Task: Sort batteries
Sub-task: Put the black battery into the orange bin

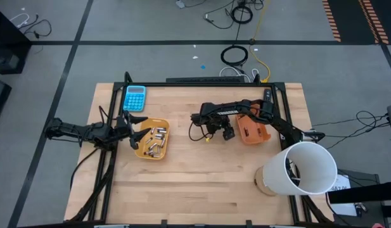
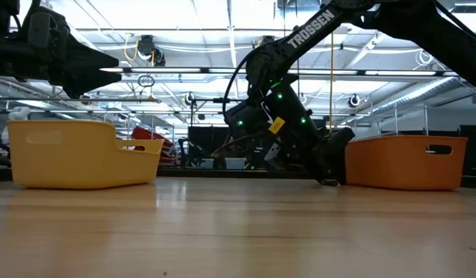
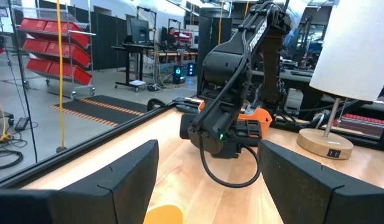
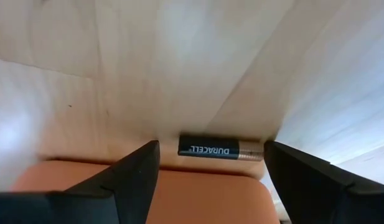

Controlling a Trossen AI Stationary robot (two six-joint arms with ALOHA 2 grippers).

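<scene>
My right gripper closes on the black and copper battery (image 4: 220, 150) by the orange tray next, since its fingers reach down level with it and would catch it.
A black and copper battery (image 4: 220, 150) lies on the table against the orange tray's wall (image 4: 148, 193). My right gripper (image 4: 210, 149) stands open and slants down over it, one finger at each end; the copper end is close to one finger. In the high view this gripper (image 1: 228, 134) is just left of the orange tray (image 1: 253, 132). Several batteries (image 1: 154, 140) lie in the yellow tray (image 1: 163, 126). My left gripper (image 1: 137, 130) waits open and level at that tray's left edge.
A blue calculator (image 1: 134, 98) lies at the far left of the table. A white-shaded lamp (image 1: 303, 168) on a round wooden base stands at the near right. Bare wood lies between the two trays and along the near edge.
</scene>
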